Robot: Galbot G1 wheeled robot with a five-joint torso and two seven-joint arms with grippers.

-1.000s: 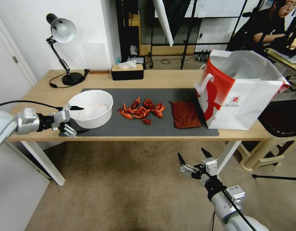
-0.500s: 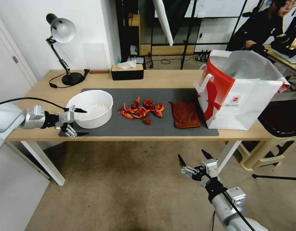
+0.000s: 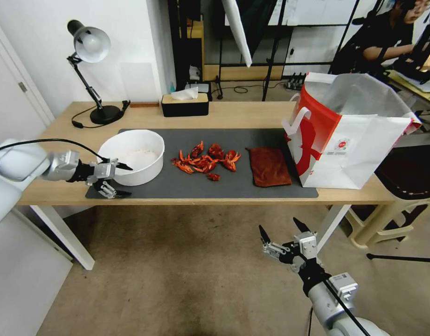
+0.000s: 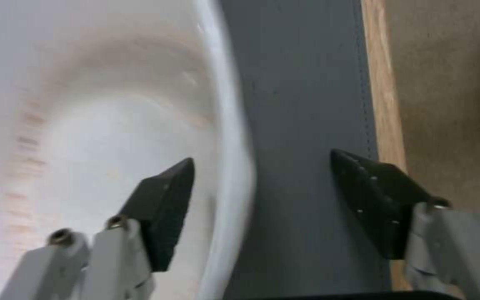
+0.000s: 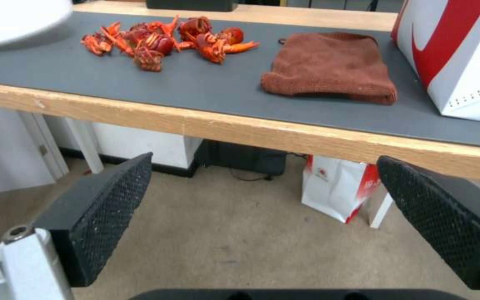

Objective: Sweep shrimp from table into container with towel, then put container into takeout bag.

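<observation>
I will next pinch the white container point(image 3: 133, 156) by its thin rim point(image 3: 119, 173) with my left gripper, since the white container is far wider than my open fingers.
The white container point(image 3: 133, 156) sits on the left of the table's grey mat point(image 3: 233, 186). My left gripper point(image 3: 124, 179) is open at its near-left rim. In the left wrist view one finger point(image 4: 162, 208) is inside the container point(image 4: 84, 125) and the other point(image 4: 379, 200) is outside, over the mat. The red-orange crayfish point(image 3: 205, 161) lie in a loose pile mid-mat, and the rust-brown towel point(image 3: 269, 166) lies flat to their right. The takeout bag point(image 3: 350, 135) stands open at the right end. My right gripper point(image 3: 279, 225) hangs open below the table's front edge, facing the crayfish point(image 5: 162, 37) and towel point(image 5: 329, 68).
A black desk lamp point(image 3: 91, 70) and a black tissue box point(image 3: 184, 105) stand along the back of the table point(image 3: 224, 114). A beige stool point(image 3: 401, 205) is beside the right end. Another small bag point(image 5: 337, 189) sits on the floor under the table.
My left gripper has slid right and lower along the table's front edge, and its fingers now straddle the container's rim. The right gripper has barely moved.
</observation>
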